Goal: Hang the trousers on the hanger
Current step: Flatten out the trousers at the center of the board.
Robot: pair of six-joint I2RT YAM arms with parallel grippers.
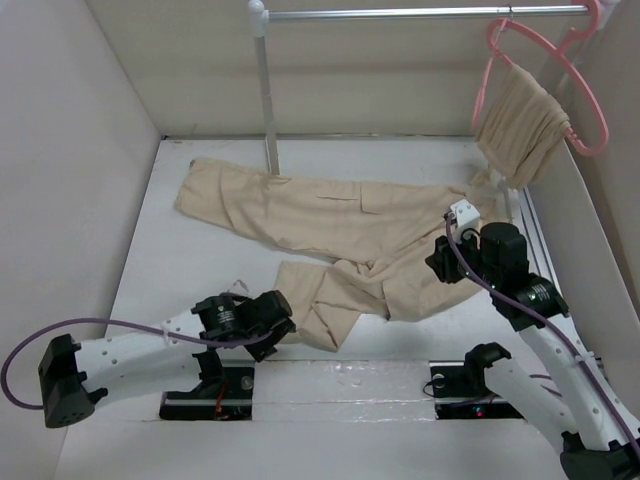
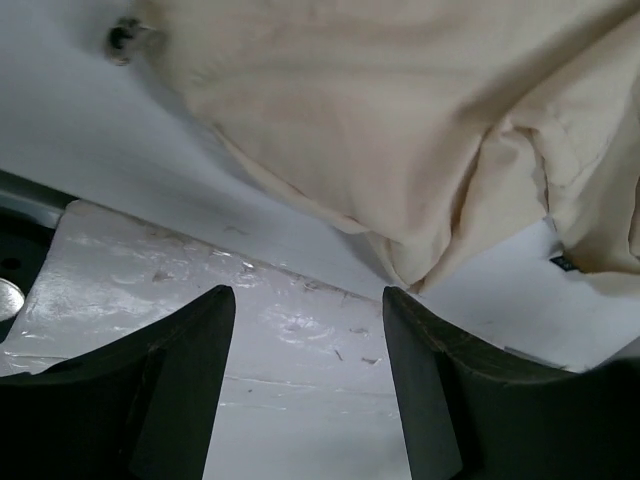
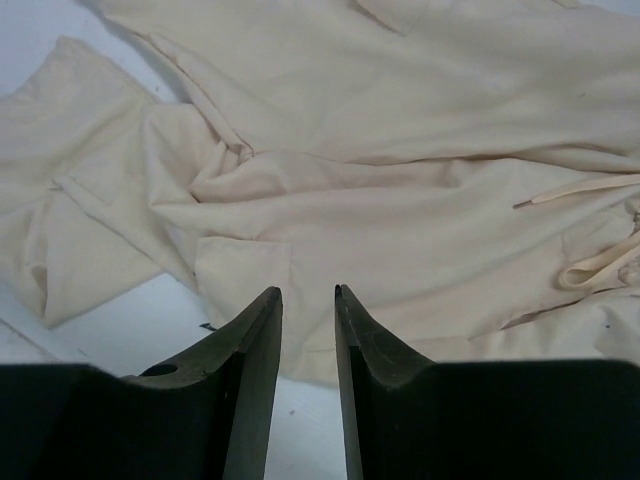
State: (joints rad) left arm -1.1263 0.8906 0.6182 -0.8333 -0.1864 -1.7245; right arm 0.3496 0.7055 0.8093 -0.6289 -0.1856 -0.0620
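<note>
Next, my left gripper takes hold of the trousers' folded leg by its end's near edge (image 1: 327, 342) (image 2: 396, 258), to straighten it onto the other leg.
The pale beige trousers (image 1: 330, 215) lie flat across the middle of the table, one leg reaching far left and the other folded toward the front. My left gripper (image 1: 287, 330) is open and empty, low over the table just in front of the folded leg's end; the cloth (image 2: 400, 100) lies beyond its fingertips (image 2: 308, 290). My right gripper (image 1: 434, 268) hovers over the waist end (image 3: 400, 120), its jaws a narrow gap apart with nothing between them (image 3: 308, 290). A pink hanger (image 1: 585, 95) hangs at the top right. I cannot make out a second hanger.
A smaller bunched beige garment (image 1: 520, 125) hangs on that pink hanger from the rail (image 1: 420, 13). The rail's white pole (image 1: 266, 100) stands behind the trousers. Walls close in left, back and right. A metal track (image 1: 535, 235) runs along the right side.
</note>
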